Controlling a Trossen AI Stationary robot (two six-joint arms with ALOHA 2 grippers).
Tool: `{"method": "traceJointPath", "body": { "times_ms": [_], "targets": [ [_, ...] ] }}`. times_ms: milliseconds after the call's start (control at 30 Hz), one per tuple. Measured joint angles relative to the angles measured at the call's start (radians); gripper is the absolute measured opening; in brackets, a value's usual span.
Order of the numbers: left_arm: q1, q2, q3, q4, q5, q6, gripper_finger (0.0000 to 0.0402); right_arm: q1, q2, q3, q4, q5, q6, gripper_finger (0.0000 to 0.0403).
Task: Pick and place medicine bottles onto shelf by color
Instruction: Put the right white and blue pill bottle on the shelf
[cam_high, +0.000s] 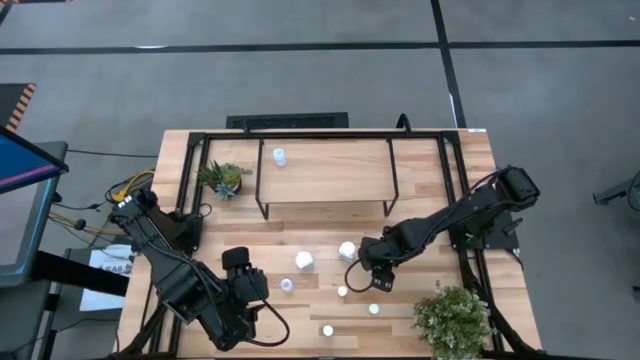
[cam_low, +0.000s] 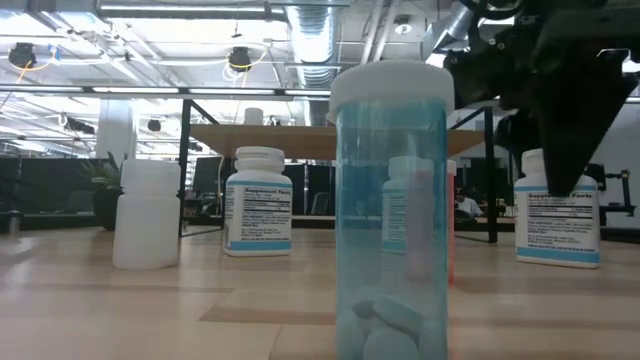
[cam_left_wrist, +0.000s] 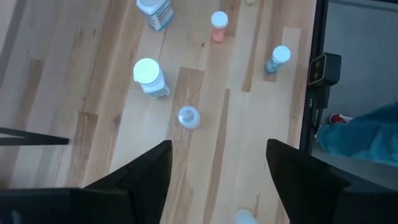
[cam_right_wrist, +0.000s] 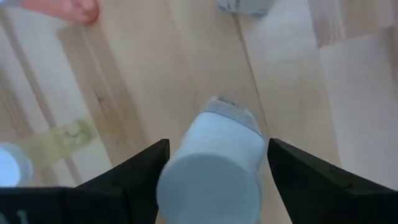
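My right gripper grips the white bottle by its body below the cap (cam_right_wrist: 208, 190) next, to set the bottle on the shelf.
The shelf (cam_high: 325, 172) stands at the table's far middle with one white bottle (cam_high: 279, 156) on it. Several medicine bottles stand upright on the table in front of it: white ones (cam_high: 304, 260) (cam_high: 347, 250), small ones (cam_high: 287, 285) (cam_high: 342, 291) (cam_high: 374, 309), and a blue one (cam_low: 390, 210) near the front edge. My right gripper (cam_high: 366, 268) (cam_right_wrist: 217, 146) is open and points down, its fingers on either side of a white-capped bottle (cam_right_wrist: 211, 171), which also shows in the low view (cam_low: 558, 215). My left gripper (cam_high: 243, 270) (cam_left_wrist: 219, 146) hangs open above the table's near left.
A small potted plant (cam_high: 222, 178) sits left of the shelf. A larger one (cam_high: 452, 318) stands at the near right corner. Black frame bars (cam_high: 455, 190) run along the table's sides. An orange bottle (cam_left_wrist: 217, 25) and a blue-tinted one (cam_left_wrist: 278, 59) stand close together.
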Motion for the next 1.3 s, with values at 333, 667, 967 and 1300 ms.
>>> {"method": "traceJointPath", "body": {
  "times_ms": [333, 667, 967, 1300],
  "targets": [
    [0.0, 0.0, 0.0, -0.001, -0.006, 0.011, 0.0247, -0.001, -0.028, 0.003, -0.042, -0.006, 0.071, 0.0284],
    [0.0, 0.0, 0.0, -0.004, -0.021, 0.017, 0.0247, -0.002, -0.058, 0.003, -0.062, -0.085, 0.075, 0.0158],
    [0.0, 0.0, 0.0, -0.002, -0.022, 0.017, 0.0247, -0.047, -0.084, 0.236, -0.306, -0.128, -0.117, 0.0158],
    [0.001, 0.0, 0.0, -0.002, -0.047, 0.016, 0.0247, -0.254, -0.085, 0.612, -0.662, 0.02, -0.435, 0.0158]
  ]
}}
